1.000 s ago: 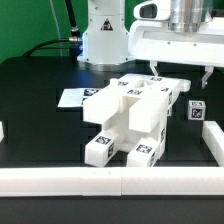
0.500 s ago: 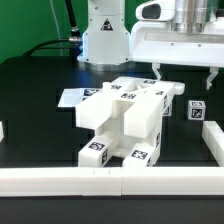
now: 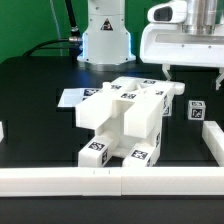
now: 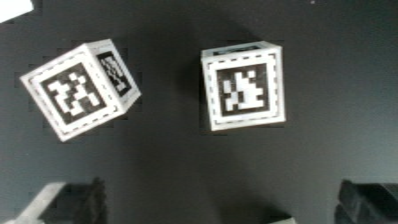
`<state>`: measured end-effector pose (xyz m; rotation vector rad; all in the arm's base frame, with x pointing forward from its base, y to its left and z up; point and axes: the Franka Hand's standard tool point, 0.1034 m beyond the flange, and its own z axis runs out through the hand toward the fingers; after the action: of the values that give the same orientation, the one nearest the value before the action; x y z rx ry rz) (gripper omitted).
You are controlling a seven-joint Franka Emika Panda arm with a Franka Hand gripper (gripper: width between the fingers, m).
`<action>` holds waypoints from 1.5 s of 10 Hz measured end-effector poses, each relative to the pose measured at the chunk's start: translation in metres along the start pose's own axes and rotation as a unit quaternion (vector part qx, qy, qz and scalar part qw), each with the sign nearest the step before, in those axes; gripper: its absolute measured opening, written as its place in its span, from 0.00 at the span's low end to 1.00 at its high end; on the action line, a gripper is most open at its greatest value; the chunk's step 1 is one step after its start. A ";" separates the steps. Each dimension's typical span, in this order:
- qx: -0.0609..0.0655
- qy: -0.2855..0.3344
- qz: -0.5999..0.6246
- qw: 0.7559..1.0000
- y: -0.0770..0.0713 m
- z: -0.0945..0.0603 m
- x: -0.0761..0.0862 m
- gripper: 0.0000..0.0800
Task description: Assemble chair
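My gripper grabs the small tagged cube next, by the opposite sides on either side of its tag [image 3: 196,110], to fit the cube onto the chair [image 3: 124,118].
The partly built chair [image 3: 124,118], a blocky white body with tagged legs, lies on the black table in the middle of the exterior view. A small tagged white cube [image 3: 197,110] stands loose just off its side toward the exterior view's right. My gripper [image 3: 193,78] hangs open above that cube, clear of it and of the chair, with nothing between its fingers [image 3: 166,71]. In the wrist view two tagged white blocks show below: one upright [image 4: 244,88], one tilted [image 4: 80,88]. The gripper [image 4: 217,205] is open there too, and both dark fingertips [image 4: 63,203] frame bare black table.
The marker board [image 3: 72,97] lies flat behind the chair toward the exterior view's left. A long plain white rail [image 3: 110,181] runs along the table's front edge, with a white side piece [image 3: 213,140] at the exterior view's right. The robot base [image 3: 105,40] stands at the back.
The gripper has shifted toward the exterior view's right, staying open. The chair settled slightly toward the exterior view's left early on and has lain still since.
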<state>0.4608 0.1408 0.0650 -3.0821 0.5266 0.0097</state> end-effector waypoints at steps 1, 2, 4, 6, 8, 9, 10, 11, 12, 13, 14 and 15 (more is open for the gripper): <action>0.000 0.000 -0.002 1.000 -0.001 0.001 -0.001 0.81; 0.000 0.008 -0.019 1.000 -0.008 0.006 -0.009 0.81; -0.004 0.008 -0.023 1.000 -0.022 0.019 -0.018 0.81; -0.010 0.006 -0.028 1.000 -0.024 0.030 -0.021 0.81; -0.017 0.003 -0.030 0.999 -0.021 0.043 -0.023 0.81; -0.022 0.001 -0.032 0.999 -0.021 0.050 -0.027 0.81; -0.024 0.001 -0.034 0.999 -0.020 0.055 -0.029 0.81; -0.024 0.001 -0.035 0.999 -0.019 0.056 -0.029 0.81; -0.025 0.000 -0.036 0.999 -0.019 0.056 -0.030 0.78; -0.025 0.000 -0.037 0.999 -0.018 0.056 -0.030 0.78; -0.025 0.000 -0.037 0.999 -0.018 0.056 -0.029 0.55; -0.025 0.000 -0.038 0.999 -0.017 0.056 -0.028 0.55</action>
<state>0.4394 0.1669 0.0093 -3.1487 0.4155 0.0217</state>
